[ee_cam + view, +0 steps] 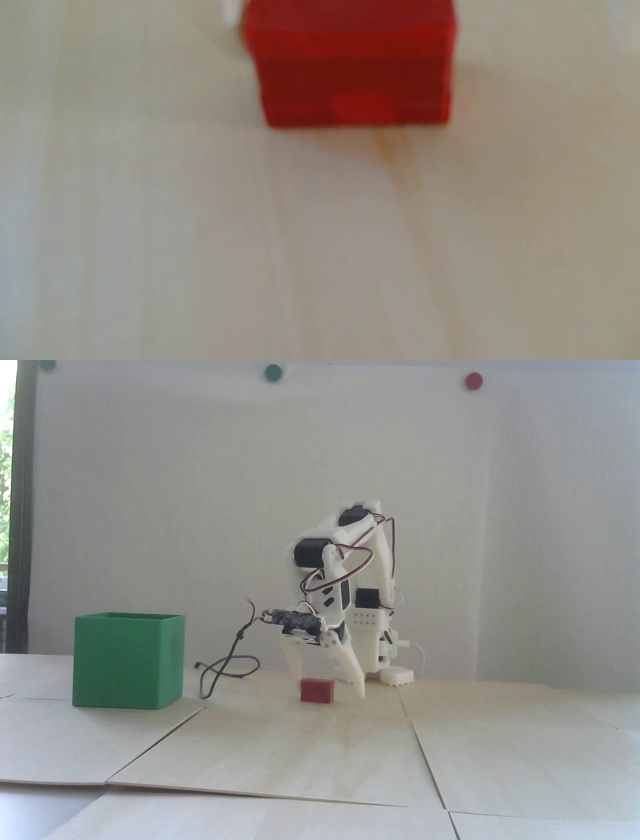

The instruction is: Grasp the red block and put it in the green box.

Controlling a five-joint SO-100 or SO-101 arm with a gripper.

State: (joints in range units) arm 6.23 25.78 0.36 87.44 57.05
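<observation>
I should grab the red block (317, 691) by its two short ends next, so that my gripper can put it in the green box (127, 660).
The red block (317, 691) lies on the pale wooden table in front of the white arm. My gripper (327, 684) points down over it and is open, with one finger on each side of the block, the tips near the table. The block sits closer to the left finger in the fixed view. In the blurred wrist view the block (349, 62) fills the top centre, with a white fingertip (228, 12) just to its left. The green box (127, 660) stands open-topped on the table, well to the left in the fixed view.
A loose dark cable (225, 670) loops on the table between the box and the arm. The arm's white base (395, 672) stands behind the block. The table is made of boards with seams (420, 745). Round green and red dots hang on the wall.
</observation>
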